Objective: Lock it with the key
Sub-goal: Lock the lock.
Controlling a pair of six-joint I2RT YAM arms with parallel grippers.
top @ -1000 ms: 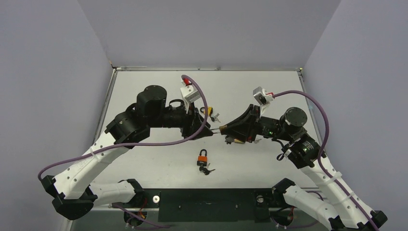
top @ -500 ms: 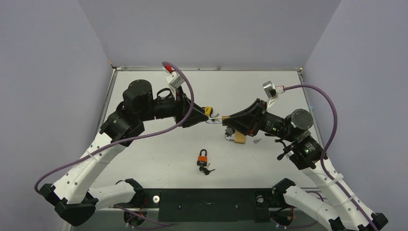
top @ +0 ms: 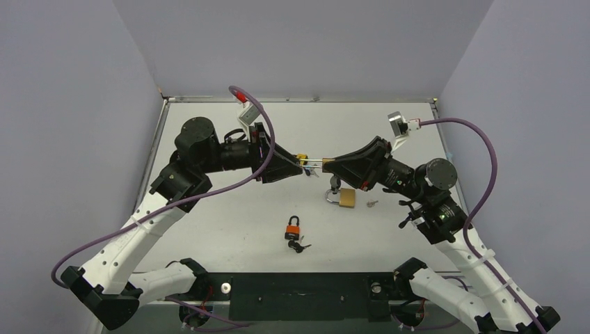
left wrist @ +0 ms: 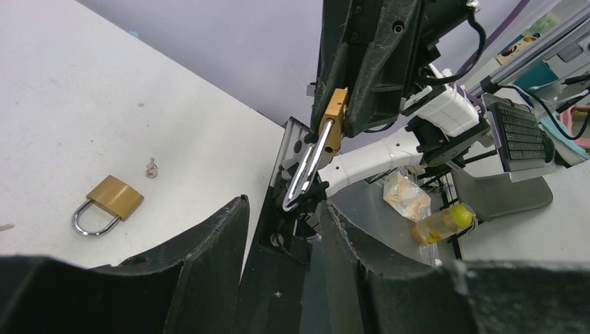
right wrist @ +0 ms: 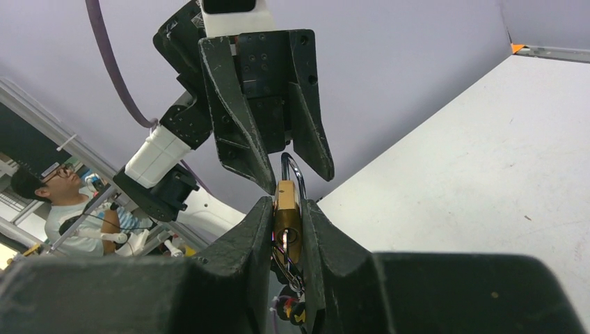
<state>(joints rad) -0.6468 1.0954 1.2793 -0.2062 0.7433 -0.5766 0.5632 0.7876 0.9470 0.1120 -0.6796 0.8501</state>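
Next, my left gripper grabs the brass padlock by its silver shackle's curved end (top: 303,163) (left wrist: 291,202), leaving the key free for my right gripper.
My right gripper (top: 327,166) is shut on a brass padlock (right wrist: 286,212) and holds it in the air above the table's middle. A key (right wrist: 285,239) sits in its keyhole, with a key ring hanging below. The silver shackle (top: 313,165) points at my left gripper (top: 304,169). In the left wrist view the shackle (left wrist: 307,169) ends between my left gripper's (left wrist: 282,203) spread fingers, which do not clamp it. The right wrist view shows the left gripper's fingers (right wrist: 240,139) straddling the shackle (right wrist: 293,167).
A second brass padlock (top: 343,198) lies on the table under the right arm, with a small key (top: 372,204) beside it. An orange padlock (top: 293,227) with keys (top: 299,246) lies nearer the front. A yellow object (top: 301,158) is partly hidden behind the left gripper.
Both grippers have risen and moved toward the back, keeping tip to tip. The held padlock went with the right gripper, and the second brass padlock on the table is now uncovered.
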